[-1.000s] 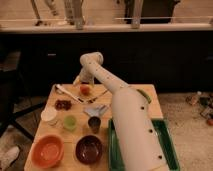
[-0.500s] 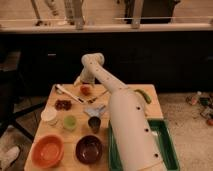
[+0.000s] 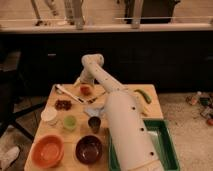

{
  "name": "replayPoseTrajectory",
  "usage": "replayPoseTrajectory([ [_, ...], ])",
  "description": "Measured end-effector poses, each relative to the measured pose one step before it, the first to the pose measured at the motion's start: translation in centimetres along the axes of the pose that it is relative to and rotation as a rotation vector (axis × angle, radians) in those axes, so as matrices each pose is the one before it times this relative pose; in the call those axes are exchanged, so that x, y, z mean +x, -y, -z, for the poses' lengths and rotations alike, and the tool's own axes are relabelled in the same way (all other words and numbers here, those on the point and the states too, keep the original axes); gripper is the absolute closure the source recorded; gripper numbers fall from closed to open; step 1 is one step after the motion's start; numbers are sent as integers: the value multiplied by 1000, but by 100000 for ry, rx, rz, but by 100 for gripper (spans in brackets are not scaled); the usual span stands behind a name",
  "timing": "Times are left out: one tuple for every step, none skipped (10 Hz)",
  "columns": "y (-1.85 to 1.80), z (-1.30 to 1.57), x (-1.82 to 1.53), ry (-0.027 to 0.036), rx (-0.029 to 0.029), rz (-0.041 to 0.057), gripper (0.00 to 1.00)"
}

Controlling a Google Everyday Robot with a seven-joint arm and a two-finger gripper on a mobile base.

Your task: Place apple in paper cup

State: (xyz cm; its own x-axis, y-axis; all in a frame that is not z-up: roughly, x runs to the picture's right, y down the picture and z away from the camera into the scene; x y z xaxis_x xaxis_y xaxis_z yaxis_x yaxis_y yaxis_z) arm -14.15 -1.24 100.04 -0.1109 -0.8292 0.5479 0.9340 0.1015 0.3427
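My gripper grabs the apple (image 3: 86,90) by its round sides next, to place the apple in the paper cup (image 3: 49,116).
The apple (image 3: 86,90) is a small orange-red fruit lying at the far middle of the wooden table (image 3: 152,102). My gripper (image 3: 86,83) hangs from the bent white arm right above the apple and stands open, its tips down at the fruit. The paper cup (image 3: 49,116), short and white, stands near the table's left edge, well in front and left of the apple.
A pale green cup (image 3: 70,122) and a small metal cup (image 3: 94,124) stand beside the paper cup. In front are an orange bowl (image 3: 47,151) and a dark bowl (image 3: 89,148). Dark red berries (image 3: 63,104), a white spoon (image 3: 69,93), a long green vegetable (image 3: 143,95) and a green tray (image 3: 167,145) are also there.
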Motion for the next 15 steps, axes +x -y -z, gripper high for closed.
replayPoseTrajectory([
  [56, -98, -2, 337, 189, 132, 20],
  [35, -191, -68, 566, 152, 338, 20],
  [36, -126, -33, 245, 265, 375, 23],
  [14, -81, -48, -1, 200, 216, 30],
  [41, -57, -59, -17, 176, 215, 39],
  [58, -14, -39, -68, 90, 220, 51],
  [22, 28, -23, -128, 156, 95, 59],
  [-75, 97, -12, -244, 118, 41, 70],
  [-108, 112, -22, -296, 71, 92, 82],
  [-46, 50, -59, -144, 75, 105, 92],
  [-80, 69, -26, -180, -23, -64, 97],
  [-76, 59, -15, -164, -2, -117, 100],
  [-19, 77, -67, -333, 13, 63, 100],
  [-32, 277, -59, -586, -125, 104, 100],
  [-42, 488, -33, -867, -184, 149, 100],
])
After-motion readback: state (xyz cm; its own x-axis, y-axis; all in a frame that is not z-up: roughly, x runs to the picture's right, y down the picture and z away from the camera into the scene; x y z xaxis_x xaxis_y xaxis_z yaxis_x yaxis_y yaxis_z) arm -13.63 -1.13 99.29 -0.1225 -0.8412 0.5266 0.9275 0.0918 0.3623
